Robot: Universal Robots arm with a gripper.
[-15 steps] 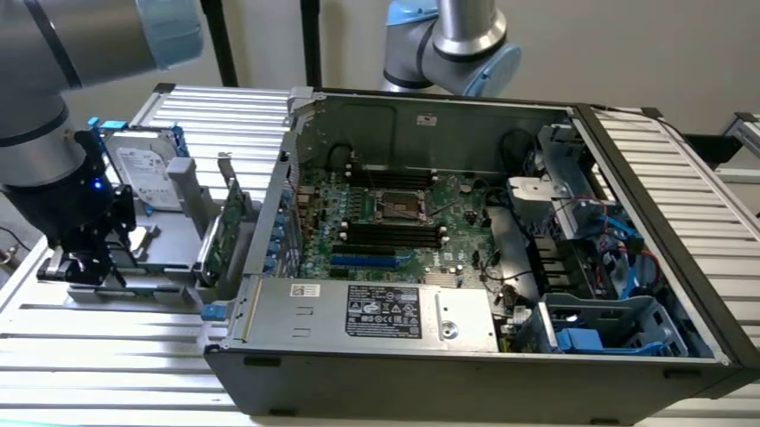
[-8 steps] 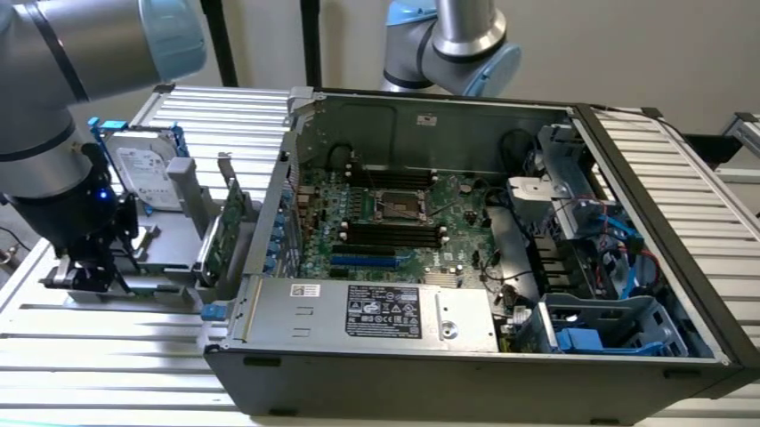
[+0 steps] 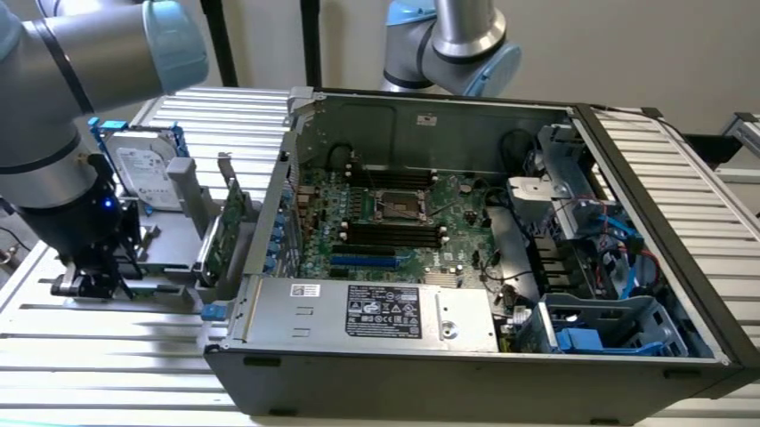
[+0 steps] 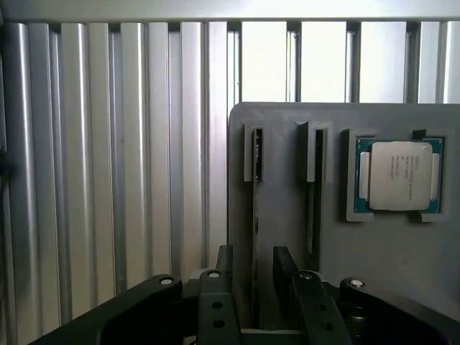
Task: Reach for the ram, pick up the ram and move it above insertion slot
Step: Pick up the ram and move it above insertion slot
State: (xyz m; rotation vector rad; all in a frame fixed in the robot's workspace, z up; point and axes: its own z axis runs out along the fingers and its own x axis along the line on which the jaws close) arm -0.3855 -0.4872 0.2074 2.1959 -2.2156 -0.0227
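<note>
My gripper grabs the ram by the bare middle of its long edge (image 4: 254,277) next, since a grey holder post (image 4: 249,154) holds the ram's end.
In the wrist view the ram (image 4: 256,208) stands on edge in a slot of a grey holder plate (image 4: 280,208), seen as a thin dark strip. My gripper (image 4: 254,287) is open, with one black finger (image 4: 224,277) on each side of the stick and a small gap to it on both sides. In the exterior view the gripper (image 3: 95,280) is low over that holder, at the view's left, outside the computer case. The motherboard's black memory slots (image 3: 392,235) lie inside the open case (image 3: 475,356).
A second slot (image 4: 315,187) and a silver processor chip (image 4: 400,175) share the holder plate. A hard drive in a blue frame (image 3: 142,173) and a green expansion card (image 3: 233,227) stand between my arm and the case wall. Ribbed aluminium table (image 4: 108,180) surrounds everything.
</note>
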